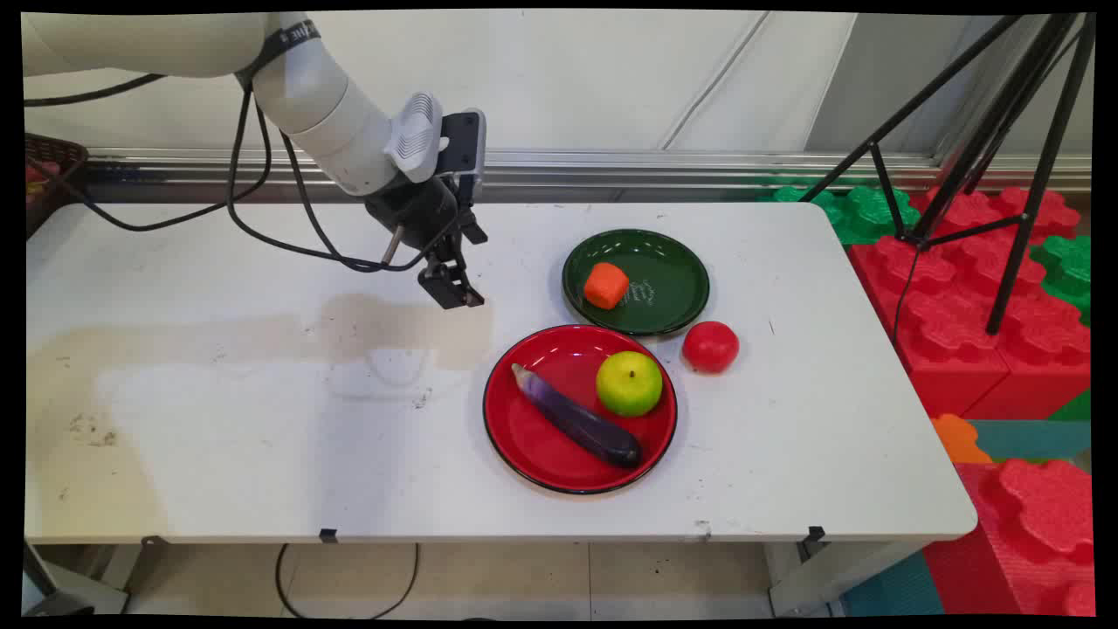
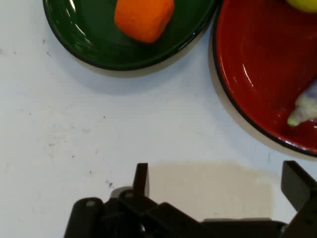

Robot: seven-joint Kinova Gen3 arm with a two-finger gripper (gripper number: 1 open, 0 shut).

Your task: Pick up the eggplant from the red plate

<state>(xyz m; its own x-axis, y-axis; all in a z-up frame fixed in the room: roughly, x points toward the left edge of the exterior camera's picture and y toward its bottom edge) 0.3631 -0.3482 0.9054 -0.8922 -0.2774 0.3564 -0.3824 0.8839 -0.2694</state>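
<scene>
My gripper needs to grab the dark purple eggplant by its thick middle [image 1: 576,418] next. Then it can lift the eggplant off the red plate [image 1: 533,445].
My gripper [image 1: 454,293] hangs open and empty just above the bare table, left of both plates. The hand view shows its fingers [image 2: 141,179] spread wide over the arm's tan shadow, gripper [image 2: 218,186] holding nothing. A red plate [image 1: 533,445] to its lower right carries a purple eggplant [image 1: 581,421] and a green apple [image 1: 629,383]. Behind that, a green plate [image 1: 672,293] holds an orange block [image 1: 605,285]. A red tomato [image 1: 710,346] lies on the table beside both plates. In the hand view the green plate [image 2: 89,44], orange block [image 2: 143,17], red plate [image 2: 257,64] and eggplant tip [image 2: 303,110] lie ahead.
The arm's tan shadow [image 1: 262,336] spreads over the table's left half. Red and green foam blocks [image 1: 978,297] and a black tripod [image 1: 987,157] stand off the table's right end. A dark basket [image 1: 48,170] sits at the far left corner. Black cables [image 1: 262,218] hang from the arm.
</scene>
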